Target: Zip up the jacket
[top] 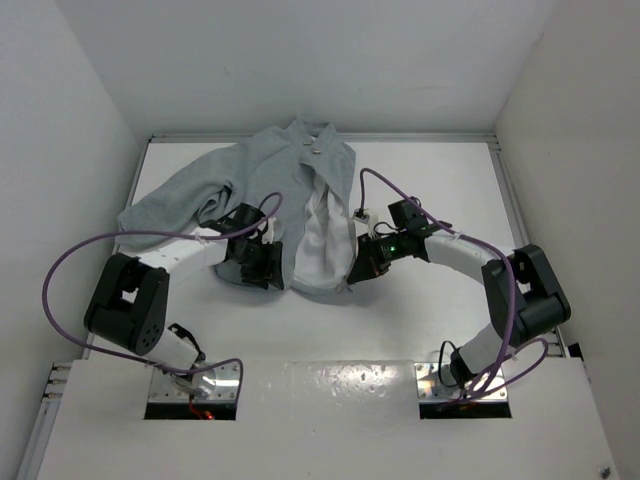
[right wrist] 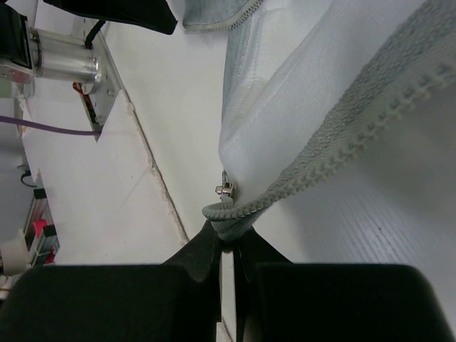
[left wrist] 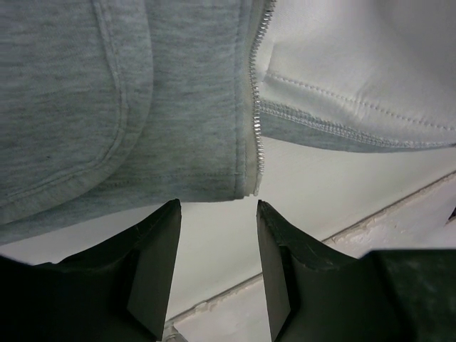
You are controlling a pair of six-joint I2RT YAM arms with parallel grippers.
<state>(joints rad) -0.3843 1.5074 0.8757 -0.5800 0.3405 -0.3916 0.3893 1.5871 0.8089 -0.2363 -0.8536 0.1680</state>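
Observation:
I need to grab the jacket's hem corner (left wrist: pixel 239 191) just beside the zipper's end with my left gripper next. That leaves the teeth (left wrist: pixel 256 135) free to go into the slider.
The light grey jacket (top: pixel 265 175) lies unzipped on the white table, its front spread so the pale lining (top: pixel 322 240) shows. In the left wrist view my left gripper (left wrist: pixel 218 208) stands open just short of the hem corner of one front panel (left wrist: pixel 178 107), nothing between its fingers; the zipper teeth (left wrist: pixel 256 135) end right above the gap. My right gripper (right wrist: pixel 226 239) is shut on the bottom end of the other zipper tape (right wrist: pixel 235 214), which bends over its fingertips. The metal slider (right wrist: pixel 225 189) hangs just above them. From above, the left gripper (top: pixel 262 262) and right gripper (top: pixel 358 268) flank the hem.
White walls enclose the table (top: pixel 430 300) on three sides. A raised white ledge (top: pixel 330 385) runs along the near edge by the arm bases. Purple cables (top: pixel 60 270) loop beside both arms. One sleeve (top: pixel 160 210) sprawls to the left.

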